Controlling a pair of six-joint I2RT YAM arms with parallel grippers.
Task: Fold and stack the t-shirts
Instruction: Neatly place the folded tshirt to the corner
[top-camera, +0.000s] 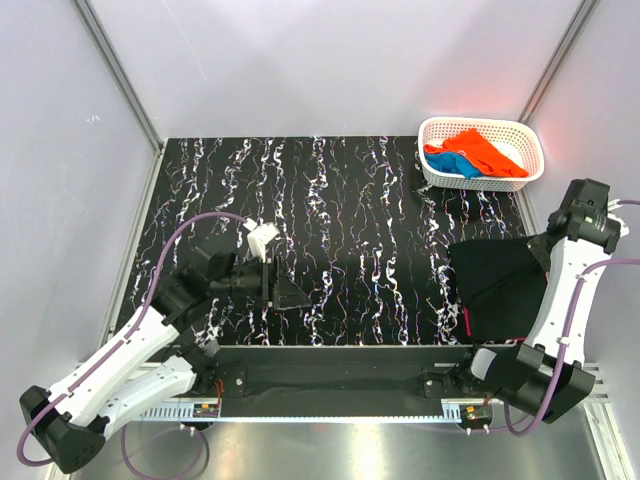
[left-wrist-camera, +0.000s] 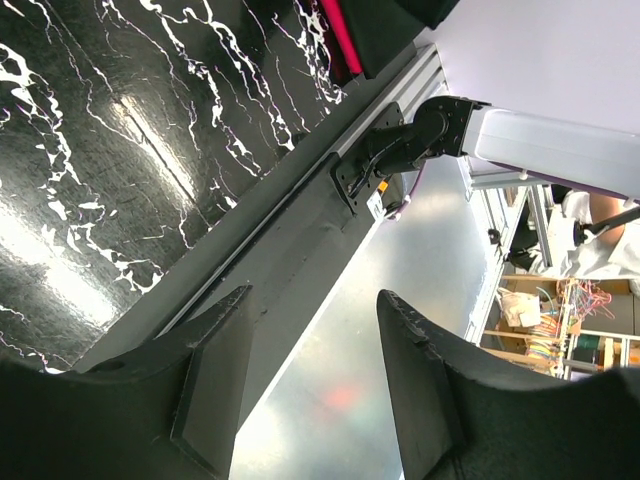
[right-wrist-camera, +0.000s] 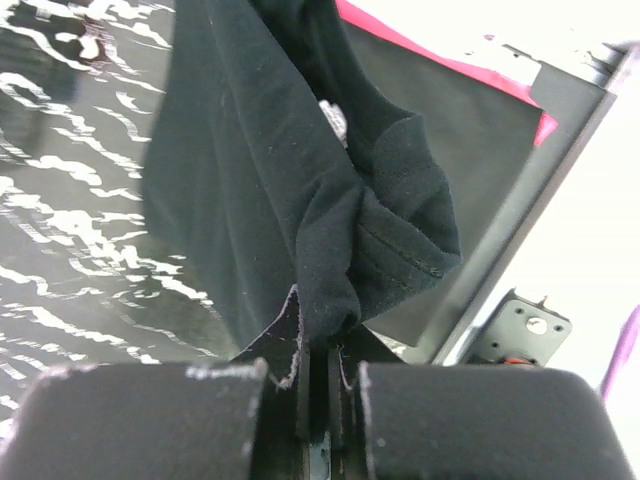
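The fold should stay held in my right gripper for now, because it would drop short and end up bunched if I opened now. I should lower the gripper about 4 cm and move it about 4 cm back toward my base first, then let go of the fold.
A black t-shirt (top-camera: 495, 285) lies at the table's right front, over a magenta t-shirt whose edge (top-camera: 467, 322) shows beneath it. My right gripper (right-wrist-camera: 322, 345) is shut on a bunched fold of the black t-shirt (right-wrist-camera: 250, 170), lifting that part above the magenta one (right-wrist-camera: 450, 65). Orange (top-camera: 478, 150) and blue (top-camera: 443, 163) t-shirts lie in the white basket (top-camera: 535, 160). My left gripper (top-camera: 293, 293) hovers open over the table's left middle, far from the shirts. In the left wrist view its fingers (left-wrist-camera: 215, 350) have nothing between them.
The basket stands at the table's back right corner. The table's front edge rail (left-wrist-camera: 300, 200) and the right arm's base (left-wrist-camera: 420, 135) show in the left wrist view. Enclosure walls ring the table on three sides.
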